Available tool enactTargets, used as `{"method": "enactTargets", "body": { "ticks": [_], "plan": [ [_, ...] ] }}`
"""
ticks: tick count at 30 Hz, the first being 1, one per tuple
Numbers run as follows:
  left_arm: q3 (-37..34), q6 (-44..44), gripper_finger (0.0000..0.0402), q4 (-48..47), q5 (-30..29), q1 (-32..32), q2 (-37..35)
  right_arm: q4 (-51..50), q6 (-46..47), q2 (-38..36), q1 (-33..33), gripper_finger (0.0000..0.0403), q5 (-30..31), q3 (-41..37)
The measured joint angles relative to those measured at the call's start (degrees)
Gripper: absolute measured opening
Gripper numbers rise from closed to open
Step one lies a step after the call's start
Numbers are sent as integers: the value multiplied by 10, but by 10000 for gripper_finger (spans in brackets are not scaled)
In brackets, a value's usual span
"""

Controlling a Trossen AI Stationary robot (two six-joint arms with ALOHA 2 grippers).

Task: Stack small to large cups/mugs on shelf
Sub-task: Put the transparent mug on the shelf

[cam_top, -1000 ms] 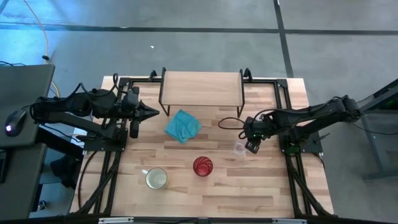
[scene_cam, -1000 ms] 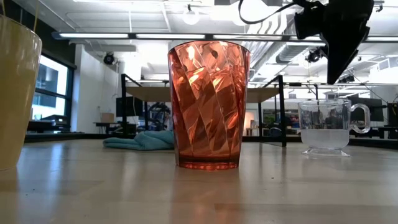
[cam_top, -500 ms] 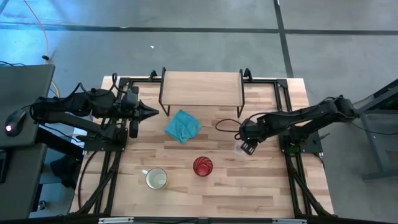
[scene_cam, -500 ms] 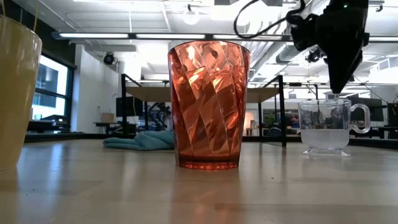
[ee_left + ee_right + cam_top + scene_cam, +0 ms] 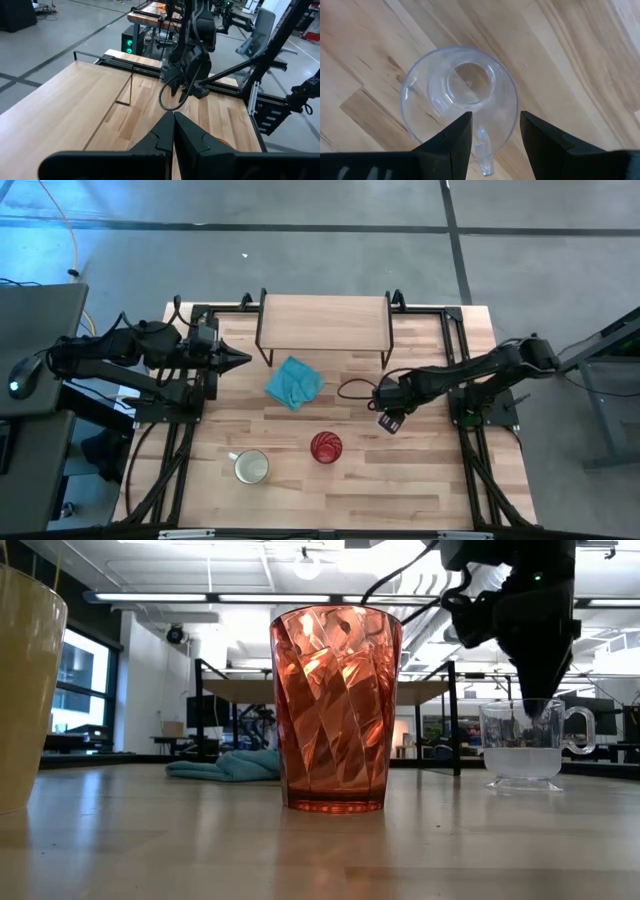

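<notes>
I should grab the small clear glass cup by its rim (image 5: 516, 106) with my right gripper. Then I can set it on the wooden shelf.
The small clear glass cup (image 5: 460, 90) stands upright on the table (image 5: 420, 480), right of centre; in the low view it is the cup (image 5: 520, 745) with its handle (image 5: 580, 730) at the side. My right gripper (image 5: 388, 421) is straight above it, pointing down, open. Its fingertips (image 5: 455, 135) stand on either side of the handle (image 5: 482, 150) at rim height. The red tumbler (image 5: 326, 447) and the cream-yellow mug (image 5: 251, 467) stand near the near edge. The wooden shelf (image 5: 323, 322) stands at the far edge. My left gripper (image 5: 243, 360) waits shut, left of the shelf.
A teal cloth (image 5: 293, 382) lies crumpled between the shelf and the red tumbler. Black metal frame rails (image 5: 200, 410) run along the table's left and right sides. A black cable (image 5: 355, 392) loops from the right arm near the shelf's right legs.
My right gripper has moved toward the table's left edge and down, from beside and above the glass cup to right over it, fingertips now at its rim. The cup has stayed where it was.
</notes>
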Motion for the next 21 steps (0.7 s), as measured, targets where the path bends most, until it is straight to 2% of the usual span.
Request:
{"method": "enactTargets", "body": {
  "ticks": [14, 21],
  "plan": [
    [0, 3, 1, -4, -5, 0, -11, -12, 1, -3, -3, 105, 3, 0],
    [0, 3, 1, -5, -7, 0, -13, -22, 0, -3, -3, 37, 13, 0]
  ]
}}
